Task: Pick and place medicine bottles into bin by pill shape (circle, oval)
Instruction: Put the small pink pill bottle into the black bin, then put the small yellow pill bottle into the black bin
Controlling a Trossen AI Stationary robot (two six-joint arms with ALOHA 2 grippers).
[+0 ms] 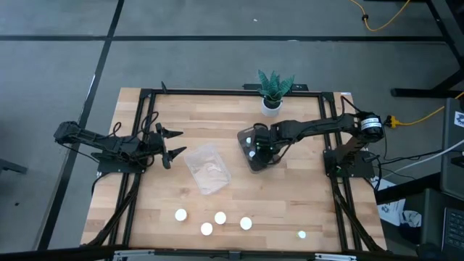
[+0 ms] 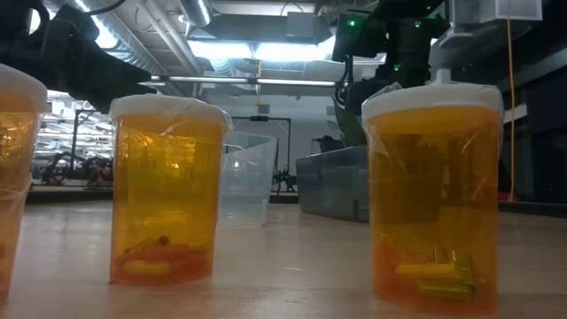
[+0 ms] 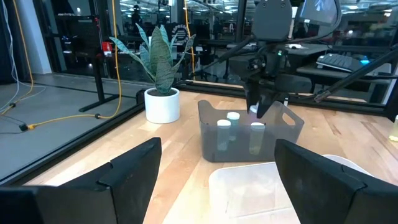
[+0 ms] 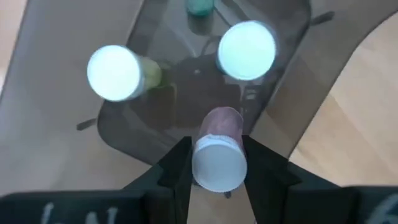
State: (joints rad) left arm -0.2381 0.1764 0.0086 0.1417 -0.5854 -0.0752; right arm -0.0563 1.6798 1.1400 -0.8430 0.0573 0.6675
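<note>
I should open my right gripper now. The small bottle's body point(image 4: 222, 122) is down inside the dark grey bin point(image 4: 180, 93) beside others, so the bottle would stand.
My right gripper point(image 1: 265, 149) is over the smoky dark grey bin point(image 1: 255, 161) and is shut on a small white-capped bottle point(image 4: 217, 163). Three more small bottles point(image 4: 114, 71) point(image 4: 247, 50) stand upright on their bases on the bin's floor. The clear bin point(image 1: 207, 168) lies left of it. My left gripper point(image 1: 171, 143) is open and empty at the clear bin's left; its fingers point(image 3: 134, 165) frame the left wrist view. Several white-capped bottles point(image 1: 220, 217) stand along the near edge, and the low view shows amber ones point(image 2: 168, 190) point(image 2: 434, 195). My right gripper pinches the small bottle between its two fingers point(image 4: 176, 167), at or just below the white cap point(image 4: 217, 168). The fingers come from above, pointing down. The bottle stands upright with its body point(image 4: 222, 121) inside the dark bin; whether its base touches the floor I cannot tell.
A white pot with a green plant point(image 1: 273, 93) stands at the far edge behind the dark bin. A small greenish bottle point(image 1: 301, 234) stands apart at the near right. Bare wood lies between the bins and the row of bottles.
</note>
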